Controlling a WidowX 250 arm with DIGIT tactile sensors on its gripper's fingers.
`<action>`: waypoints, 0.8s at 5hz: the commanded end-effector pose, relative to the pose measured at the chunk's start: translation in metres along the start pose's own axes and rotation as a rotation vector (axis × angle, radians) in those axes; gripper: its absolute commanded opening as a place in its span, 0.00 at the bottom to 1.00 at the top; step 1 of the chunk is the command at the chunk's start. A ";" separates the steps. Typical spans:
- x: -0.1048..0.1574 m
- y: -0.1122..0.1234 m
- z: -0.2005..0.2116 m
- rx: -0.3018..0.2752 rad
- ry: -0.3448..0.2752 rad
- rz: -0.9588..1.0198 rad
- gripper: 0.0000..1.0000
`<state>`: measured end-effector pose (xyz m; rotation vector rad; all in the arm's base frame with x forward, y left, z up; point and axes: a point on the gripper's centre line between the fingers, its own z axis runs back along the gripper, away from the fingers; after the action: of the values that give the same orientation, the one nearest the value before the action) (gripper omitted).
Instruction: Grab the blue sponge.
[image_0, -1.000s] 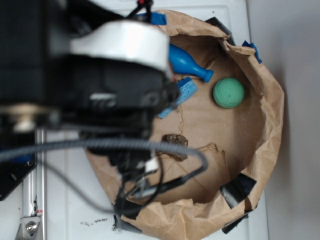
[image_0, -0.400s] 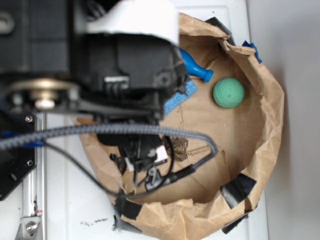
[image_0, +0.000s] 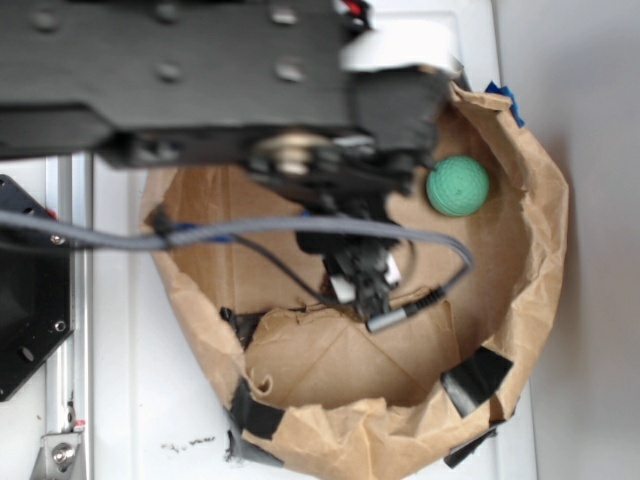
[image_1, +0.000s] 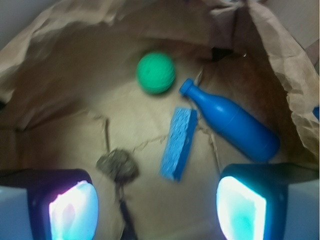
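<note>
The sponge's far end is crowded by the blue bottle's neck (image_1: 194, 93), so my gripper should grab the sponge around its middle next.
In the wrist view the blue sponge (image_1: 179, 143), a small porous block, lies on the brown paper floor, standing on its long edge and angled. My gripper (image_1: 157, 210) hovers above and short of it, open, both glowing pads (image_1: 74, 209) wide apart with nothing between them. The sponge sits ahead of the gap, slightly right of centre. In the exterior view the arm hides the sponge; the gripper (image_0: 362, 280) hangs over the middle of the paper nest.
A smooth blue bottle (image_1: 231, 121) lies just right of the sponge. A green ball (image_1: 156, 73) (image_0: 458, 185) rests beyond it. A dark crumpled scrap (image_1: 117, 166) sits left of the sponge. Raised brown paper walls (image_0: 540, 230) with black tape (image_0: 478, 378) ring the area.
The arm has swung right and forward over the paper nest, now covering the sponge and bottle in the exterior view. The gripper stays open.
</note>
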<state>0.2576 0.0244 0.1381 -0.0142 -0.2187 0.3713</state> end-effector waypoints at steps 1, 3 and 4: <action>-0.009 0.017 -0.016 -0.009 -0.079 0.137 1.00; -0.004 0.019 -0.054 -0.043 0.029 0.224 1.00; 0.021 0.017 -0.069 -0.035 0.046 0.241 1.00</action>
<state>0.2775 0.0375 0.0577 -0.0790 -0.1176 0.5777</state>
